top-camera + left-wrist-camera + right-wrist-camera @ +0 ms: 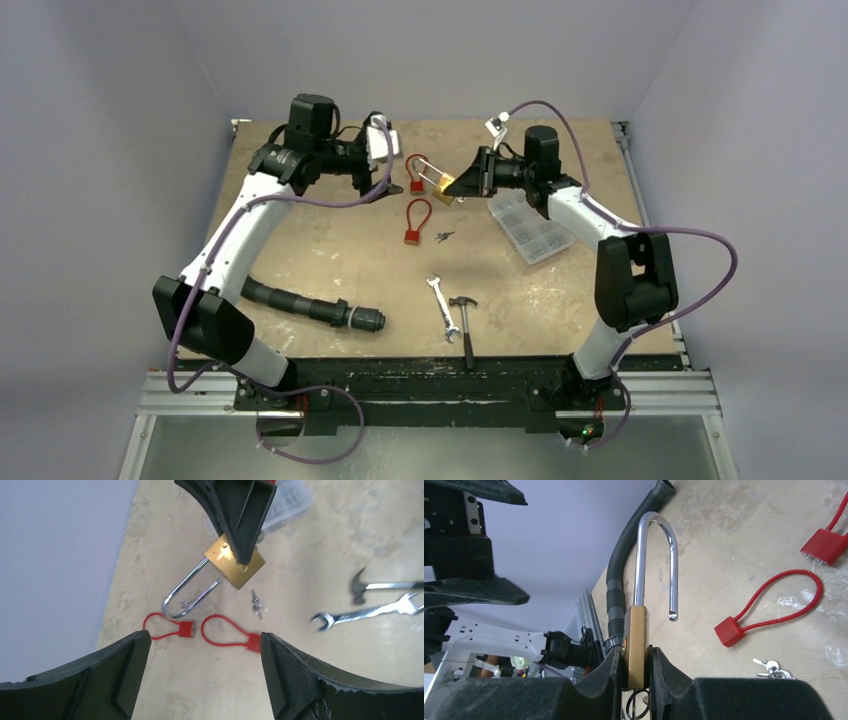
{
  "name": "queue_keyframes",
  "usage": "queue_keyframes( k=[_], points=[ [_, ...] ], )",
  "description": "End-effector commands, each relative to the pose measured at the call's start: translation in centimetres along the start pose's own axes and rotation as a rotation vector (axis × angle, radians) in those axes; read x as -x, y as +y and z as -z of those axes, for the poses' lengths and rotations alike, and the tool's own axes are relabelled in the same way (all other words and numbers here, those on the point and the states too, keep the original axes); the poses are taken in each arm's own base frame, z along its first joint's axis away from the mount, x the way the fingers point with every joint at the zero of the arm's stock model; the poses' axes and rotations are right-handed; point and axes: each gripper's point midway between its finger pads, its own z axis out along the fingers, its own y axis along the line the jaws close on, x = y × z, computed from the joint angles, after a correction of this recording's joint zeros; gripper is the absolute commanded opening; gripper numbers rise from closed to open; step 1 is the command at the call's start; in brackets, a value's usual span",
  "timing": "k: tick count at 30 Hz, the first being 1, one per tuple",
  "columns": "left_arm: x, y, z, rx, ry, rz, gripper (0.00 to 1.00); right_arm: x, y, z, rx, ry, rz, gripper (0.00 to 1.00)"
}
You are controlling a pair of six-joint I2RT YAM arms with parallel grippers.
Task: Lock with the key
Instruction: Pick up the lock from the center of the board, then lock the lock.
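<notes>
I should grab the padlock's silver shackle at its curved end (417,167) (169,611) with my left gripper, since my right gripper already holds the brass body.
A brass padlock (444,187) with an open silver shackle is clamped by its body in my right gripper (462,180), held above the table. In the right wrist view the body (636,645) sits between the shut fingers, the shackle (657,555) has its free end out, and a key ring (639,702) hangs below. My left gripper (392,186) is open and empty, just left of the shackle. In its view the padlock (239,566) hangs ahead of the open gripper (205,645). Small loose keys (444,236) lie on the table.
Two red cable locks (417,185) (414,222) lie under and near the padlock. A clear parts box (530,228) is at the right. A wrench (440,308) and hammer (465,315) lie in front. A black hose (310,305) lies front left.
</notes>
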Motion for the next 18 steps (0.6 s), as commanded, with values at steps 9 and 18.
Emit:
queue_keyframes(
  k=[9,18],
  points=[
    [4.7,3.6,3.1,0.012,-0.307,0.544,0.80,2.8,12.2,4.1,0.263,-0.078,0.466,0.00],
    [6.8,1.0,3.1,-0.099,-0.352,0.460,0.77,2.2,15.0,5.7,0.293,-0.072,0.596,0.00]
  ],
)
